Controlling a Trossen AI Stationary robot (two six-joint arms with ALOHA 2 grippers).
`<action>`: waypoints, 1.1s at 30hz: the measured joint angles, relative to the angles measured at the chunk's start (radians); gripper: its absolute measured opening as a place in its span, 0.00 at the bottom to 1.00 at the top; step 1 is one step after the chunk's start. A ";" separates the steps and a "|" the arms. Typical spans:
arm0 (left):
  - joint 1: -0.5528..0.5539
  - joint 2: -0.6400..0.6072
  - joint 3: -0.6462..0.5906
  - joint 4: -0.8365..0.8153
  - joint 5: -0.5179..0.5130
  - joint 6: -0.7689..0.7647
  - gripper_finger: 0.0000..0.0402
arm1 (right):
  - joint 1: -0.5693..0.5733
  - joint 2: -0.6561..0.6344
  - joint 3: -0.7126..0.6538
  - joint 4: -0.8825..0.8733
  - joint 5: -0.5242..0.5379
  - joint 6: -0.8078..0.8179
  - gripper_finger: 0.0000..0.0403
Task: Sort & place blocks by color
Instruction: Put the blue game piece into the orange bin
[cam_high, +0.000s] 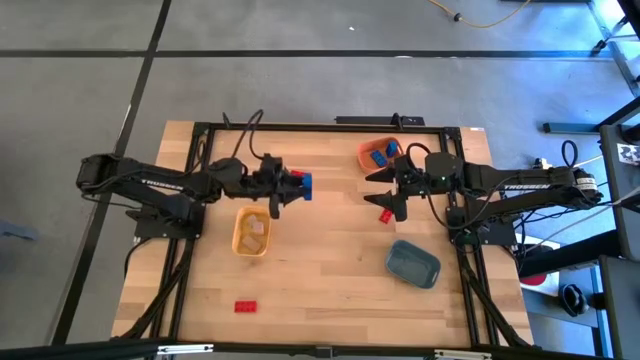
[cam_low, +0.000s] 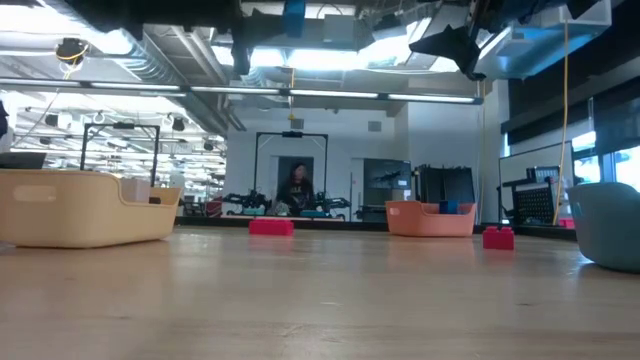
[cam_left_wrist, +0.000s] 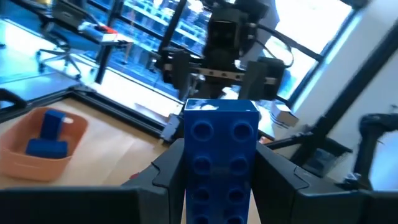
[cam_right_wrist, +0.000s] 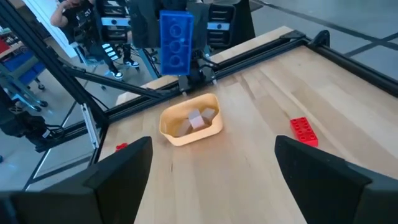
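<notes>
My right gripper is going to sort the blue block into the orange tray (cam_high: 380, 153), so it will grab the block by its loose end (cam_high: 307, 182) next.
My left gripper (cam_high: 294, 184) hovers above the table's middle, beyond the yellow tray (cam_high: 251, 232), shut on a blue block (cam_left_wrist: 221, 155). That block also shows in the right wrist view (cam_right_wrist: 176, 38). The yellow tray holds pale beige blocks (cam_right_wrist: 198, 119). My right gripper (cam_high: 386, 190) faces it from the right, open and empty, high over a red block (cam_high: 385, 215) lying flat on the table. A second red block (cam_high: 246, 306) lies near the table's near edge. The orange tray (cam_high: 380, 153) holds blue blocks (cam_left_wrist: 48, 135). My left gripper pinches the blue block between its two fingers (cam_left_wrist: 166, 174), one on each long side (cam_left_wrist: 186, 168). The fingers come level from the table's left and lie across the block, which is held roughly upright. The block is lifted clear of the table.
A slate-blue tray (cam_high: 413, 263) sits at the table's right, nearer the near edge; no blocks show in it. Black frame rails (cam_high: 330, 127) run along the table's edges. Bare wood lies between the yellow tray and the slate-blue tray.
</notes>
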 joint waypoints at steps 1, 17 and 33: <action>0.000 0.000 0.000 0.000 0.006 -0.001 0.32 | 0.000 0.000 0.000 0.000 0.000 -0.003 0.85; 0.000 0.038 0.073 -0.049 0.051 0.070 0.32 | 0.006 0.224 0.000 0.222 -0.019 0.036 0.85; -0.001 0.211 0.171 -0.027 0.015 0.113 0.32 | 0.037 0.422 0.000 0.548 -0.028 0.060 0.85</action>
